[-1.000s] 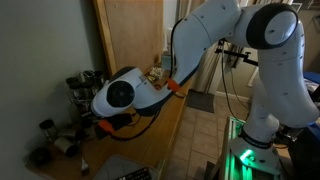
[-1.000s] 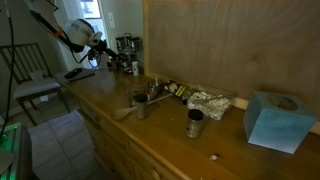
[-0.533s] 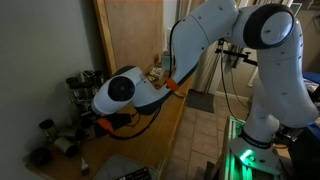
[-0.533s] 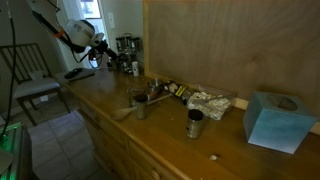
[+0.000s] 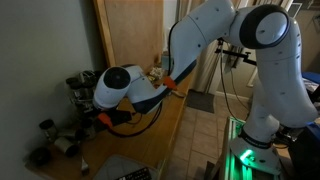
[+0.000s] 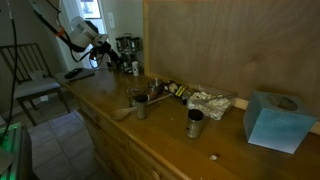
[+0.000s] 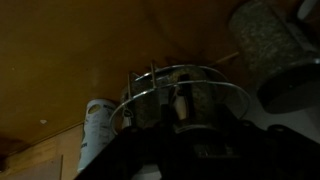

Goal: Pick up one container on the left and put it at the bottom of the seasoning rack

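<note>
My gripper is ready to open, because the speckled container sits inside the rack's wire ring, which goes around the container.
The wire seasoning rack (image 5: 84,92) stands against the wall at the counter's end and also shows in an exterior view (image 6: 124,46). My gripper (image 5: 100,120) is right beside it, low on the rack. In the wrist view a wire ring of the rack (image 7: 190,72) circles a speckled container (image 7: 205,100) directly ahead of my dark fingers (image 7: 185,125). Whether the fingers hold that container is lost in shadow. A white-capped container (image 7: 97,125) stands to the left. Loose containers (image 5: 52,140) sit on the counter in front of the rack.
A large speckled jar (image 7: 265,35) stands at the upper right of the wrist view. Further along the wooden counter are two lidded spice jars (image 6: 194,123), a spoon, a clear tub of pale bits (image 6: 210,102) and a blue tissue box (image 6: 277,119). A chair (image 6: 30,75) stands beside the counter.
The wrist has shifted slightly up and towards the rack. The containers on the counter have not moved.
</note>
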Controlling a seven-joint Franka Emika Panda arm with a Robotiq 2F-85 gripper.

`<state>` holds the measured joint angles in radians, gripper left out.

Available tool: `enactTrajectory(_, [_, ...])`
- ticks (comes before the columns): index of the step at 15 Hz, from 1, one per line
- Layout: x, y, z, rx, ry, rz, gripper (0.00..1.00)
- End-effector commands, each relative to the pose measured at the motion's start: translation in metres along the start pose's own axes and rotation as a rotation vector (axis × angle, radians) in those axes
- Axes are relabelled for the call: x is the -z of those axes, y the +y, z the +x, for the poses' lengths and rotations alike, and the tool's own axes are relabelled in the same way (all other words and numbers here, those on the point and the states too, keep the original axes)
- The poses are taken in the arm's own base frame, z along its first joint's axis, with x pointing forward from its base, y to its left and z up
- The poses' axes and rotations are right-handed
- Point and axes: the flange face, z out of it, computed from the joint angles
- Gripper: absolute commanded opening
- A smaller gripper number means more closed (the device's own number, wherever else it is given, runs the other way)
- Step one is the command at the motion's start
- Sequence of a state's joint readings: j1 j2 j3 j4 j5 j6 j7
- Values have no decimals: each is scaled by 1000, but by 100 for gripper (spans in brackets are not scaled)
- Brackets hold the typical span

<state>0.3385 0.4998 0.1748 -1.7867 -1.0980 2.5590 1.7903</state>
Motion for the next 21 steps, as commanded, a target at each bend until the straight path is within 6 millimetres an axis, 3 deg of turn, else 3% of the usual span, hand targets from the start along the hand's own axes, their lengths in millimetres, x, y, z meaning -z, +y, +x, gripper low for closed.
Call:
enactTrajectory(1, [-5, -3, 8, -25, -52, 11, 23])
enactTrajectory(2, [-4, -3, 9, -29, -60, 10, 73])
enactTrajectory(4, [-3, -3, 10, -39, -81, 6, 79])
enactTrajectory(7, [2, -4, 11, -55, -131, 9, 99])
enactTrajectory(15, [22, -12, 11, -77, -315, 51, 100])
enactTrajectory(21, [42, -2, 25, -88, -342, 42, 100])
